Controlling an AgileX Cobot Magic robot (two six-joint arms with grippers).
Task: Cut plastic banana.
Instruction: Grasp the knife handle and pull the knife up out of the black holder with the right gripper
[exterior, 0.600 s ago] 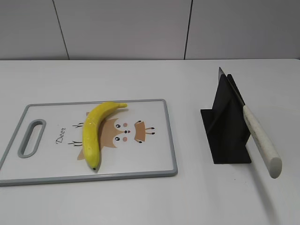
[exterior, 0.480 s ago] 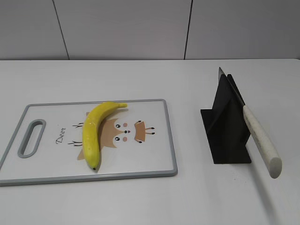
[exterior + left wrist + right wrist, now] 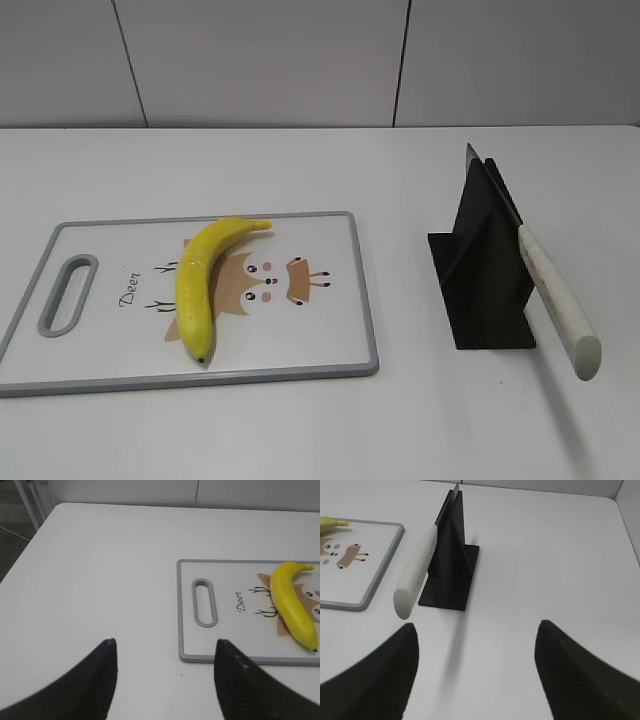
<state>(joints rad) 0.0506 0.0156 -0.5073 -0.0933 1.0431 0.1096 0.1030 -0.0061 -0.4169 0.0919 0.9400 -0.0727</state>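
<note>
Next, my right gripper grabs the knife by its pale speckled handle [image 3: 556,297] to cut the plastic banana [image 3: 204,279].
The plastic banana [image 3: 204,279] lies whole on the white cutting board [image 3: 330,345], stem tip to the back right, dark end to the front. It also shows in the left wrist view [image 3: 293,608] and its stem tip in the right wrist view [image 3: 331,523]. A knife with a pale speckled handle [image 3: 556,297] rests slanted in a black stand [image 3: 482,272]; the handle sticks out toward the front. My left gripper [image 3: 165,642] is open and empty, left of the board. My right gripper [image 3: 476,626] is open and empty, in front of and right of the stand [image 3: 451,555].
The cutting board [image 3: 186,630] has a grey rim, a handle slot [image 3: 204,602] at its left end and a deer print. All stands on a white table [image 3: 400,420]. A pale wall runs behind. Neither arm shows in the exterior view.
</note>
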